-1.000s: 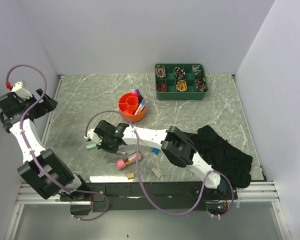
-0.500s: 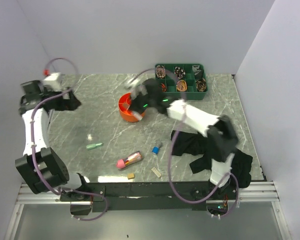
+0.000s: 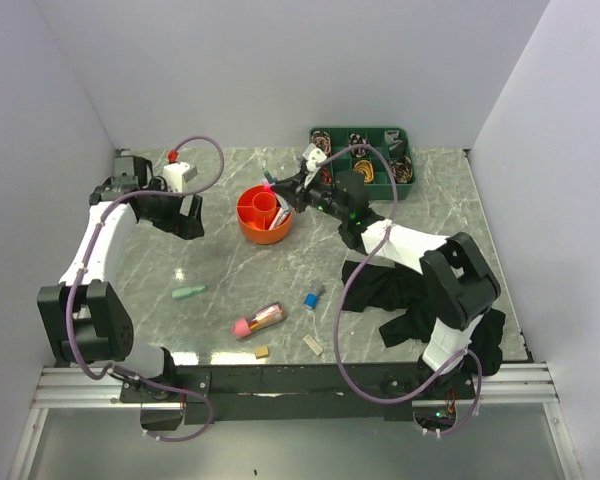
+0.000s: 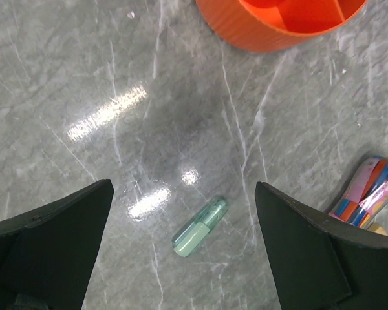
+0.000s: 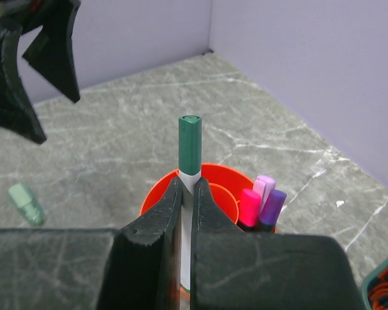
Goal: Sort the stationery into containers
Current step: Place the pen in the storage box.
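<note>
My right gripper needs to move about 5 cm down and about 2 cm outward before it opens. The white marker's lower end hangs short of the organiser's opening, so the marker would end up outside if I let go now.
The round orange organiser point(image 3: 252, 212) stands at the table's middle back and holds pink and purple markers point(image 5: 259, 201). My right gripper point(image 3: 286, 194) is shut on a white marker with a green cap point(image 5: 189, 146), held upright just above the organiser point(image 5: 225, 175). My left gripper point(image 3: 186, 216) is open and empty, left of the organiser and high above a small pale green marker point(image 4: 199, 227). That marker point(image 3: 189, 292) lies on the table. A pink tube case point(image 3: 258, 320), a blue-capped piece point(image 3: 311, 299) and two beige erasers point(image 3: 262, 351) lie near the front.
A green tray of coiled cords point(image 3: 362, 192) stands at the back right. A black cloth point(image 3: 420, 300) lies at the right under my right arm. Grey walls close in the table's back and sides.
My right arm has swung from the table's left middle up to the organiser, holding the marker. My left arm has moved in from the far left toward the organiser.
</note>
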You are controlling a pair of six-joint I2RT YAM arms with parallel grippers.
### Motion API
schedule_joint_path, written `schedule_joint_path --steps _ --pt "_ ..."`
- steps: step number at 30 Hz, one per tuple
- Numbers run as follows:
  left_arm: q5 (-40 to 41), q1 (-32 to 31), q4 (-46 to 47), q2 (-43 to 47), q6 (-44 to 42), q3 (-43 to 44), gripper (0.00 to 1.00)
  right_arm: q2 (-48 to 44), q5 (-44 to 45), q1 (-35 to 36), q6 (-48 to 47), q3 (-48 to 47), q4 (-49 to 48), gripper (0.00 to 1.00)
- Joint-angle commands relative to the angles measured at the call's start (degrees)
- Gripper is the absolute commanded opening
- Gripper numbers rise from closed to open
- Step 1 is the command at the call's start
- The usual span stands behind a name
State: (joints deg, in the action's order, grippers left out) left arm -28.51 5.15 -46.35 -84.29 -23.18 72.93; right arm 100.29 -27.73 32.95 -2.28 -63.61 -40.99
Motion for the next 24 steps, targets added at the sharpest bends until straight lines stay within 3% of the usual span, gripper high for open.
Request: schedule_joint_path --steps 1,14,22,24 --pt "3.9 -0.7 -2.1 -1.7 0.5 2.5 0.99 3.8 0.5 -0.4 4.9 1.0 -16.6 0.0" --pt "6.4 -0.8 -3.4 -3.3 1.6 3.8 0.99 13.4 0.7 -0.1 9.5 -3.1 -21.2 0.0" --pt "6.5 -0.8 -2.3 -1.8 1.6 2.0 0.99 14.1 2.0 1.0 9.5 -0.1 -23.4 0.0" --pt "6.0 -0.8 -2.3 -1.7 1.3 1.9 1.0 14.0 3.0 1.1 9.7 -0.2 -22.4 0.09"
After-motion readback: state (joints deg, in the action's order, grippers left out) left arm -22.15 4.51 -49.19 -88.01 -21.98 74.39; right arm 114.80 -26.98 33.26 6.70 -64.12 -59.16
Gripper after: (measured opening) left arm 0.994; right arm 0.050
